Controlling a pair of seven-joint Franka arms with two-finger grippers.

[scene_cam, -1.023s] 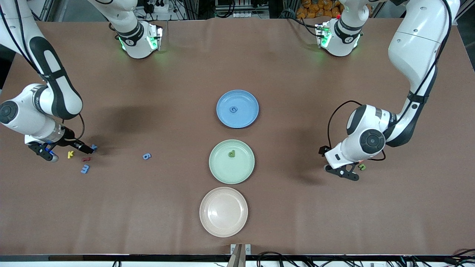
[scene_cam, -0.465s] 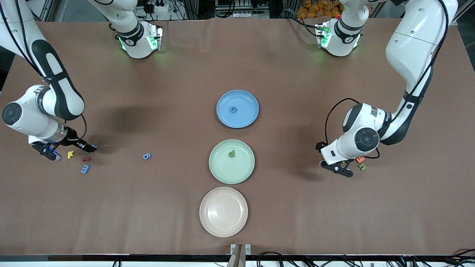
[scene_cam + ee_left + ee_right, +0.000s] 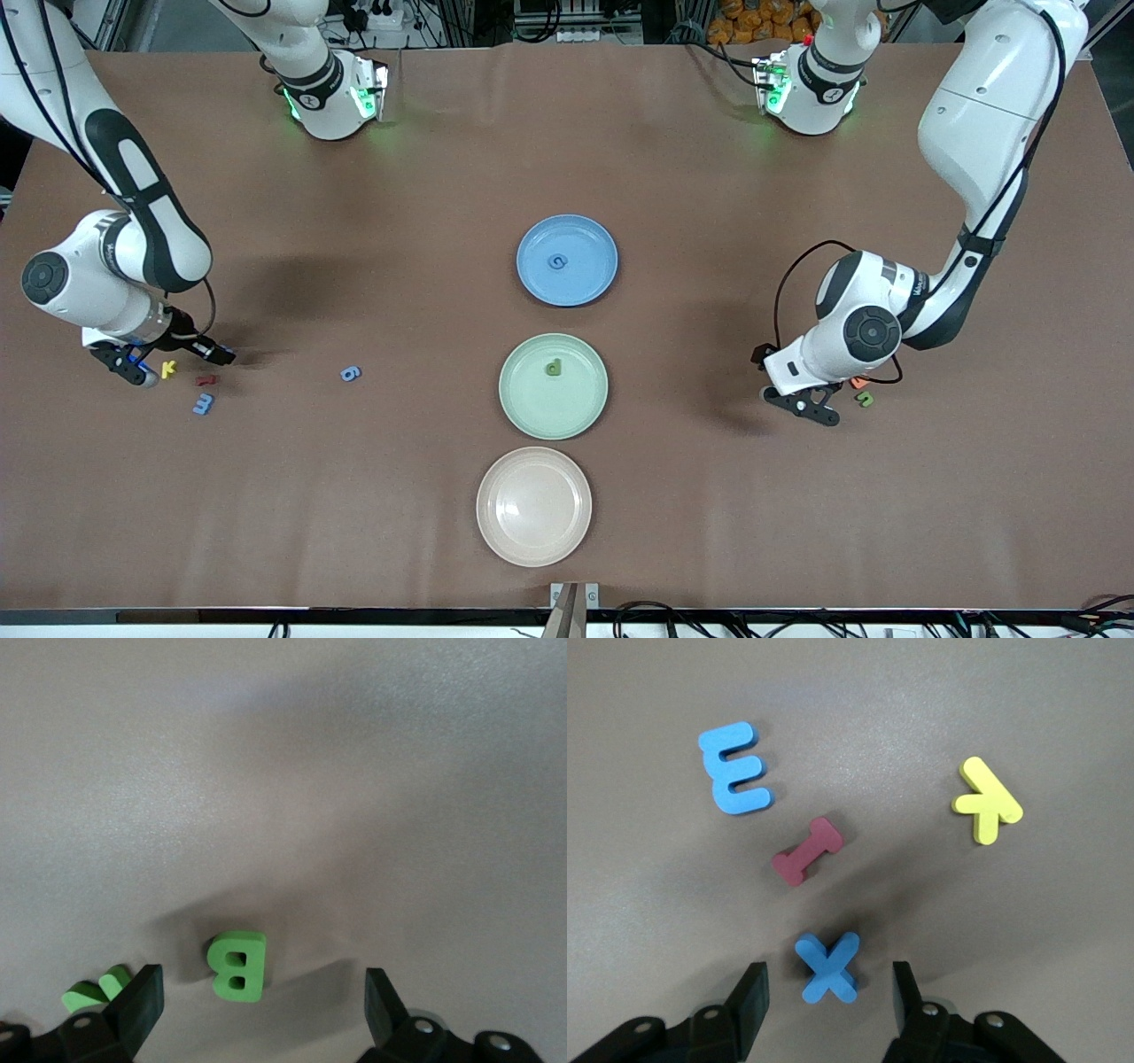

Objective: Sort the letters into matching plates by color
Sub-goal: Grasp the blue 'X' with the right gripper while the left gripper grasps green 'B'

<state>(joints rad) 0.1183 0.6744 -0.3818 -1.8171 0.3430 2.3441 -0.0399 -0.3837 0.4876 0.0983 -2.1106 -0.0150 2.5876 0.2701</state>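
My left gripper closes on the green B next, since its fingers are down on either side of the B.
My right gripper (image 3: 828, 979) is low over the table at the right arm's end, open, with a blue X (image 3: 829, 968) between its fingers and a gap on each side. Beside it lie a blue E (image 3: 735, 780), a red I (image 3: 807, 851) and a yellow K (image 3: 987, 801). A blue 6 (image 3: 351, 374) lies closer to the plates. My left gripper (image 3: 261, 988) is open at the left arm's end, a green B (image 3: 237, 965) lying untouched between its fingers. The blue plate (image 3: 586, 241) holds a blue letter (image 3: 557, 262). The green plate (image 3: 580, 403) holds a green d (image 3: 554, 368).
A cream plate (image 3: 533, 505) stands nearest the front camera, in line with the other two plates. Another green letter (image 3: 93, 990) lies just outside one left finger. An orange letter (image 3: 858, 383) and a green letter (image 3: 865, 400) lie by the left gripper.
The right gripper's fingers have come closer together around the blue X. The left gripper has dropped a little toward the table and stayed wide open.
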